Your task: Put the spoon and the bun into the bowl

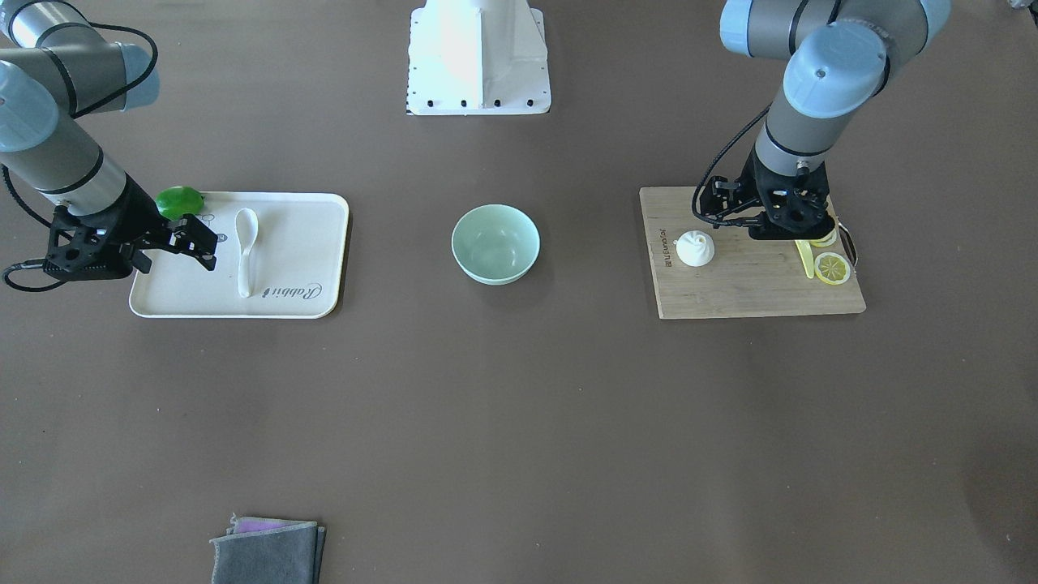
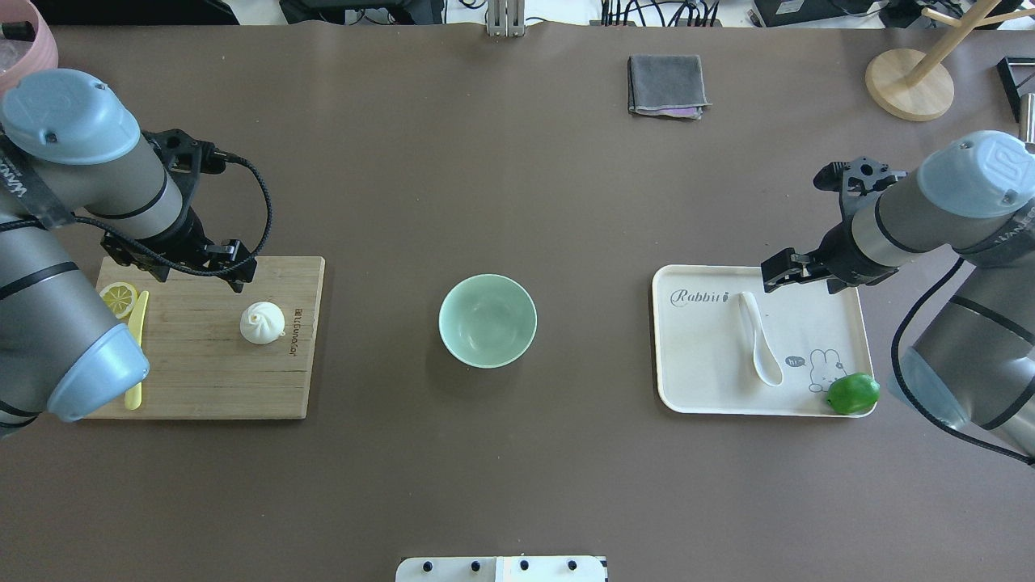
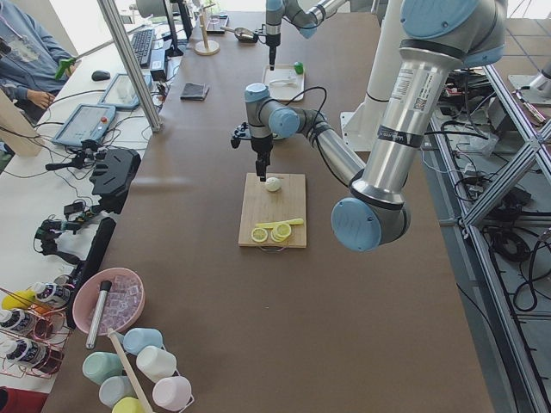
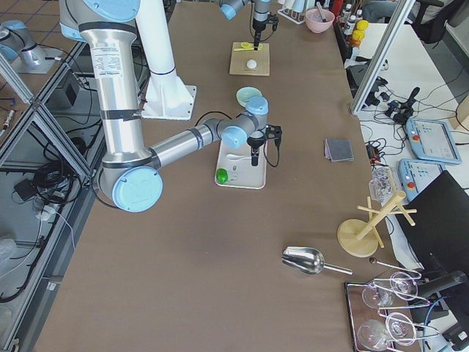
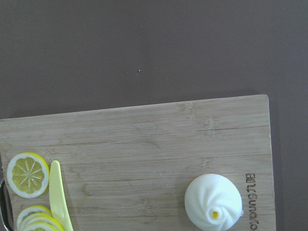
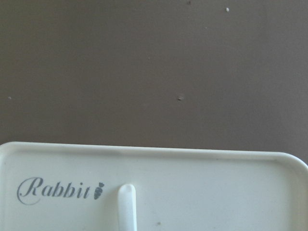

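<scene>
Next, the right gripper grabs the spoon by its slim, straight handle (image 1: 244,272), since the spoon's scoop (image 1: 247,225) is broad and rounded.
The mint-green bowl (image 1: 495,243) stands empty mid-table, also in the overhead view (image 2: 487,320). The white swirled bun (image 1: 695,248) sits on a wooden cutting board (image 1: 746,284), and shows in the overhead view (image 2: 262,322) and the left wrist view (image 5: 213,207). My left gripper (image 2: 234,271) hovers over the board's far edge, just beyond the bun, and looks open and empty. The cream spoon (image 2: 758,339) lies on a white tray (image 2: 695,380), with its handle tip in the right wrist view (image 6: 127,207). My right gripper (image 2: 780,271) hovers over the tray's far edge near the handle, open and empty.
Lemon slices (image 2: 118,299) and a thin yellow knife (image 2: 136,339) lie on the board's left side. A green lime (image 2: 853,393) sits on the tray's near right corner. A folded grey cloth (image 2: 666,85) and a wooden stand (image 2: 910,85) are at the far side.
</scene>
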Controlling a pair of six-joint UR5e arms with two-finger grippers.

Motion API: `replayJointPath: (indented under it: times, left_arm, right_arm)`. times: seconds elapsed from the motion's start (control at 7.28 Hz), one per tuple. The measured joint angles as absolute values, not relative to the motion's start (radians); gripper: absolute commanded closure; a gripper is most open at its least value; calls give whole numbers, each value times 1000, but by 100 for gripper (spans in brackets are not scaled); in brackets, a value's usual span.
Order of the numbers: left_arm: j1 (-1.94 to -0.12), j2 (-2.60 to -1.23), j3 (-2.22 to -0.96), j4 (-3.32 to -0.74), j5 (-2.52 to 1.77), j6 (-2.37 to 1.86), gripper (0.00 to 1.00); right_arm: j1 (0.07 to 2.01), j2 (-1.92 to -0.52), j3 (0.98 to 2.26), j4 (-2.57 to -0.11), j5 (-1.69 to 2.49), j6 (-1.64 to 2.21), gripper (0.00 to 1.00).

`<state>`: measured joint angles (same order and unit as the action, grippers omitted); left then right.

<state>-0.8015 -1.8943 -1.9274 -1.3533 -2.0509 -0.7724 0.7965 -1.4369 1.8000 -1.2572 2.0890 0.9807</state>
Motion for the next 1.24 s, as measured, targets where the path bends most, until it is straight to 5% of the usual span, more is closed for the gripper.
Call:
replayJointPath:
  times: [0.41,0.69,1.24]
  left_arm:
    - [-801,-1902,-1902,-1365,-2055,-773,3]
    - [-801,-1903,-1899,-1365,-2053,-773,3]
    - [-801,-1902,-1898,-1365,-2051,-773,3]
  right_arm:
    - [721,-1391,1748,-1259,2037,1015,48]
    - [703,-1387,1731,-1260,2034,1017,100]
    - [700,-1384,1765,-1329,2043,1023,100]
